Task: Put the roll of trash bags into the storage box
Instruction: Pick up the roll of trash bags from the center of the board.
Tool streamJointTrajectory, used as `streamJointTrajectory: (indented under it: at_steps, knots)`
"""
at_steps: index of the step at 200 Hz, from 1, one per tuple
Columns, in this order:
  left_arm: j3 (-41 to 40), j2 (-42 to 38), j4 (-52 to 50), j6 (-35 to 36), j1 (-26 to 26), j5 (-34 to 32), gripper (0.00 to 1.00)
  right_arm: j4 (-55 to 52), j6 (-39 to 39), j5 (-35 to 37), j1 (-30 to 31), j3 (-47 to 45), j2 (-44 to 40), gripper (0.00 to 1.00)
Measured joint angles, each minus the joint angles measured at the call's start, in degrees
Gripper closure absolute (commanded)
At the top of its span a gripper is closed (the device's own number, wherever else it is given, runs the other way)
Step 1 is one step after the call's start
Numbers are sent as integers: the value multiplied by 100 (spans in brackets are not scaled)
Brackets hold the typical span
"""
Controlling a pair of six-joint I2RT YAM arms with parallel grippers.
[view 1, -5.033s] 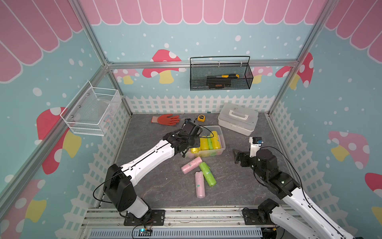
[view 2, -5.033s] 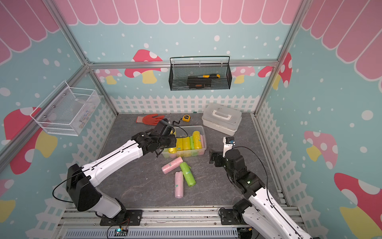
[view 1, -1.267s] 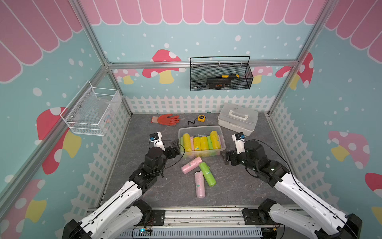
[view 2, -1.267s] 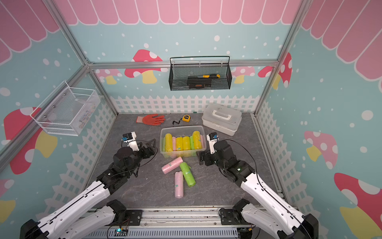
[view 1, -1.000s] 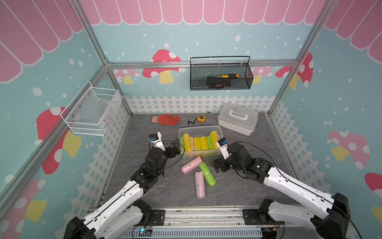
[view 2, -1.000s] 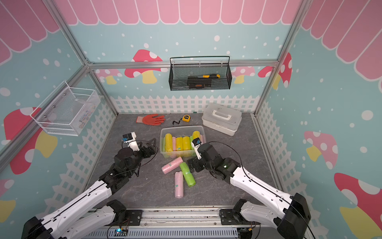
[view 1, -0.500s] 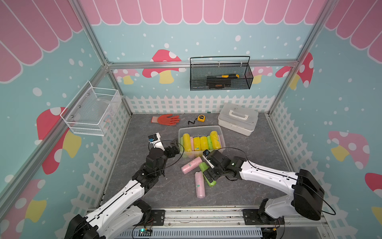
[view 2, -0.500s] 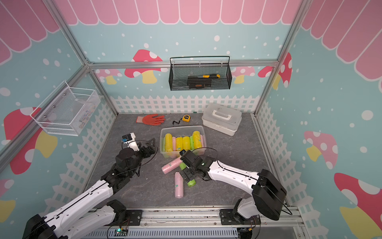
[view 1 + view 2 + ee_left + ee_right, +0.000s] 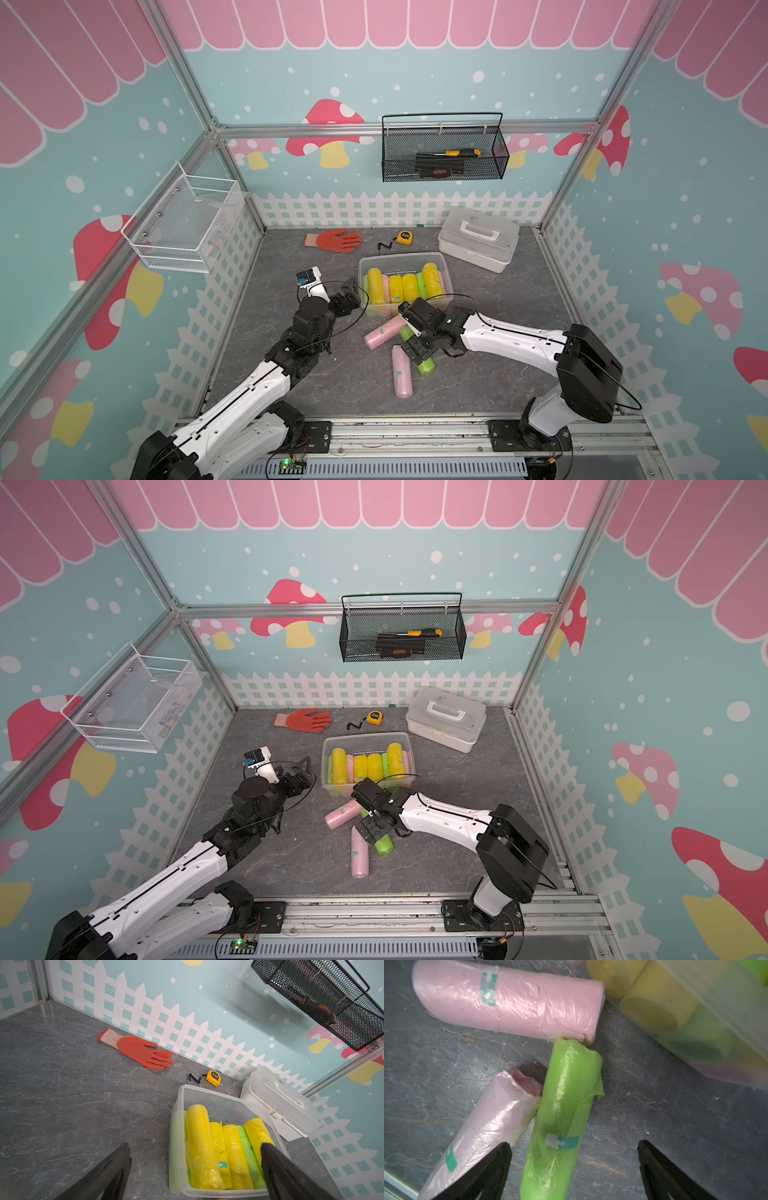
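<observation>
The right gripper grips the green roll (image 9: 424, 366) around its middle next, fingers on both long sides, to lay it lengthwise into the storage box.
The clear storage box (image 9: 362, 266) (image 9: 325, 746) stands mid-floor with several yellow, green and pink rolls inside. Three rolls of trash bags lie on the floor in front of it: a green roll (image 9: 424, 366) (image 9: 562, 1105), a pink roll (image 9: 384, 332) (image 9: 508, 1001) and a paler pink roll (image 9: 402, 376) (image 9: 488, 1122). My right gripper (image 9: 415, 351) (image 9: 574, 1144) is open, low over the green roll, which lies between its fingers untouched. My left gripper (image 9: 347, 297) (image 9: 194, 1145) hangs open and empty beside the box's near left corner (image 9: 176, 1126).
A white case with a handle (image 9: 478, 239) sits behind the box to the right. An orange glove (image 9: 332, 241) and a yellow tape measure (image 9: 404, 237) lie near the back wall. A black mesh basket (image 9: 442, 153) and a white wire basket (image 9: 183, 224) hang on the walls.
My right arm has swung left from beside the box's right end and come down over the green roll. The left arm has stayed almost still beside the box, its gripper open.
</observation>
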Motion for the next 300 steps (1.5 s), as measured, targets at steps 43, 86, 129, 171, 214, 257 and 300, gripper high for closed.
streamJointTrajectory:
  at_steps: [43, 86, 129, 171, 214, 257, 300]
  knots:
    - [0, 66, 0, -2, 11, 28, 2, -92, 9, -122, -2, 219, 691, 13]
    - [0, 107, -2, -4, 20, 42, 2, -125, 70, -317, -2, 354, 1023, 21]
    - [0, 127, -2, -44, 50, 55, 2, -136, 127, -426, -2, 492, 1215, 34]
    - [0, 129, -2, -66, 61, 59, 2, -208, 133, -426, -2, 581, 1261, 50]
    - [0, 129, -2, -118, 87, 90, 2, -243, 149, -389, -2, 592, 1239, 60]
    - [0, 142, -2, -151, 98, 205, 2, -214, 146, -363, -2, 520, 1021, 66]
    - [0, 166, -9, -175, 138, 236, 2, -35, 131, -258, -2, 85, 57, 71]
